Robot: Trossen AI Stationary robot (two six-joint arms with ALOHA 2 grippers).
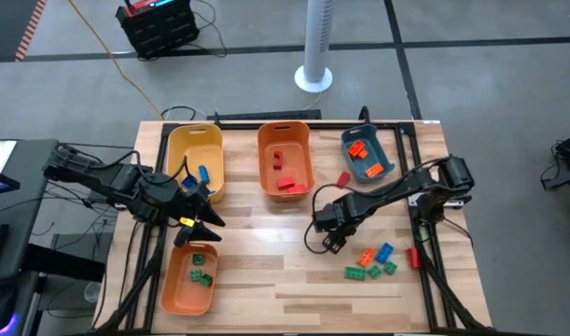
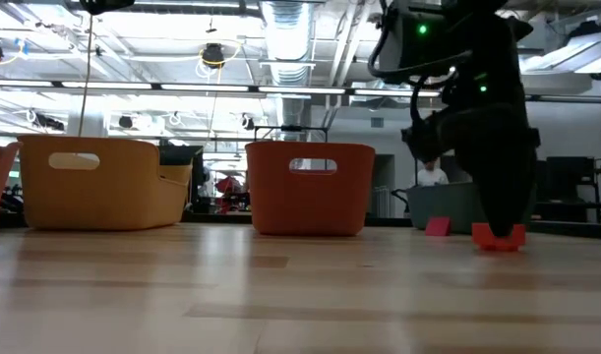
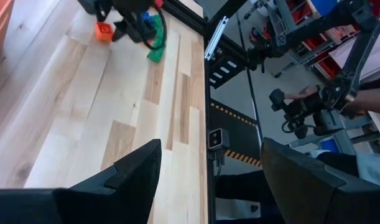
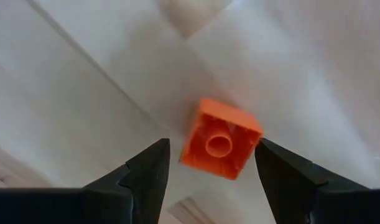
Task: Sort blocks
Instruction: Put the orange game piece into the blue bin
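Note:
The orange block needs to be sorted into the teal bin (image 1: 368,158). My right gripper should pick it up by its sides next.
An orange block (image 4: 221,138) lies on the wooden table with its hollow underside up. My right gripper (image 4: 209,152) points down over it, open, one finger on each side of the block; in the low view the block (image 2: 499,236) sits on the table under the fingers. A cluster of green, orange and blue blocks (image 1: 373,261) lies near the table's right front. My left gripper (image 1: 205,224) hovers open and empty above the lower-left orange bin (image 1: 173,294), which holds green blocks.
At the back stand a yellow bin (image 1: 196,149) with a blue block, an orange bin (image 1: 285,140) with red blocks and a teal bin (image 1: 378,154) with orange blocks. Loose red blocks (image 1: 342,178) (image 1: 412,257) lie at the right. Bare wood lies in the table's middle.

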